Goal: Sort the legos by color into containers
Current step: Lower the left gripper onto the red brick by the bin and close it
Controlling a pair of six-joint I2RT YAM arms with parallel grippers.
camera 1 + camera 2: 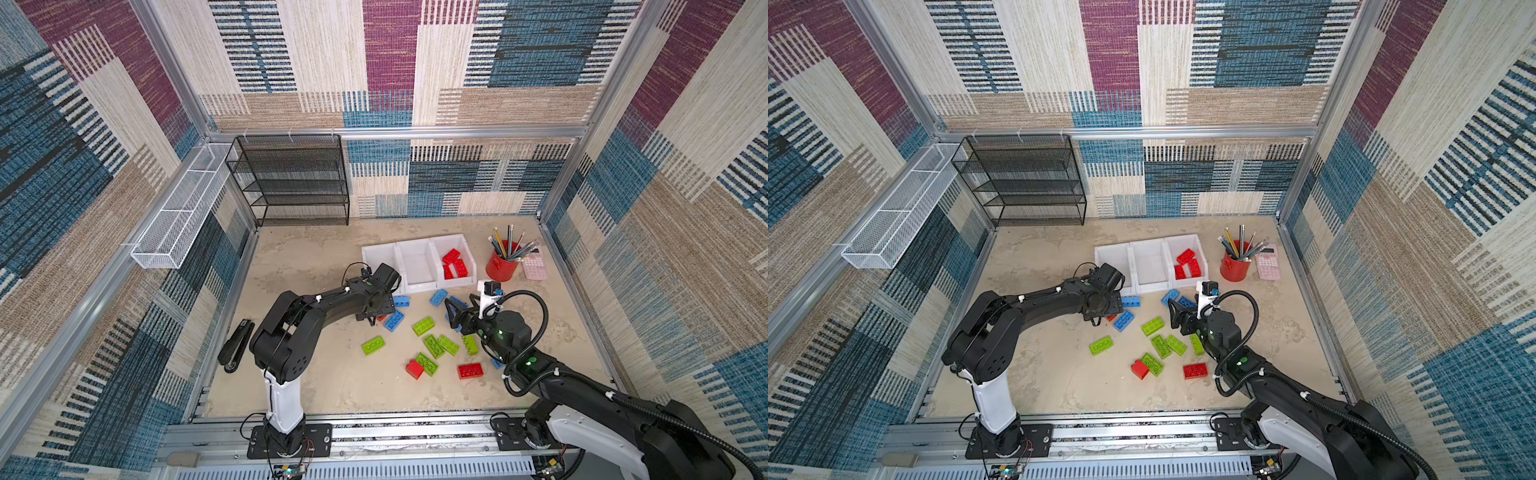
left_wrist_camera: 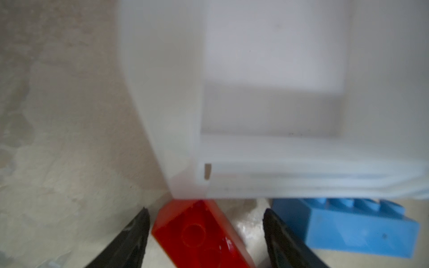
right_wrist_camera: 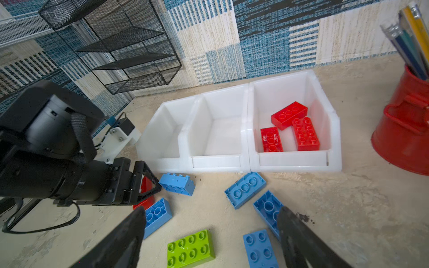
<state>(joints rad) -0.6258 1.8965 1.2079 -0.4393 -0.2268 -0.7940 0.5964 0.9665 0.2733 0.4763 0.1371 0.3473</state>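
The left gripper should close on the red lego [image 1: 380, 318] [image 2: 202, 240] now, because its fingers are down on either side of it and nearly at its far end.
In the left wrist view my left gripper [image 2: 206, 210] is open, its jaws low on either side of a red lego [image 2: 197, 232] that lies against the front corner of the leftmost container [image 2: 162, 92]. A blue lego [image 2: 348, 222] sits beside it. The three white containers [image 1: 419, 286] stand in a row; the rightmost [image 3: 290, 88] holds three red legos [image 3: 289, 114], and the other two look empty. My right gripper [image 3: 211, 210] hangs open and empty over a green lego [image 3: 190, 249] and blue legos [image 3: 245, 189]. Several green [image 1: 434, 345], red [image 1: 470, 370] and blue legos [image 1: 394, 321] are scattered on the table.
A red pencil cup [image 1: 503, 266] and a pink calculator [image 1: 534, 266] stand right of the containers. At the back left are a black mesh shelf [image 1: 291, 183] and a white wire basket [image 1: 183, 212]. A black stapler [image 1: 237, 345] lies by the left arm's base.
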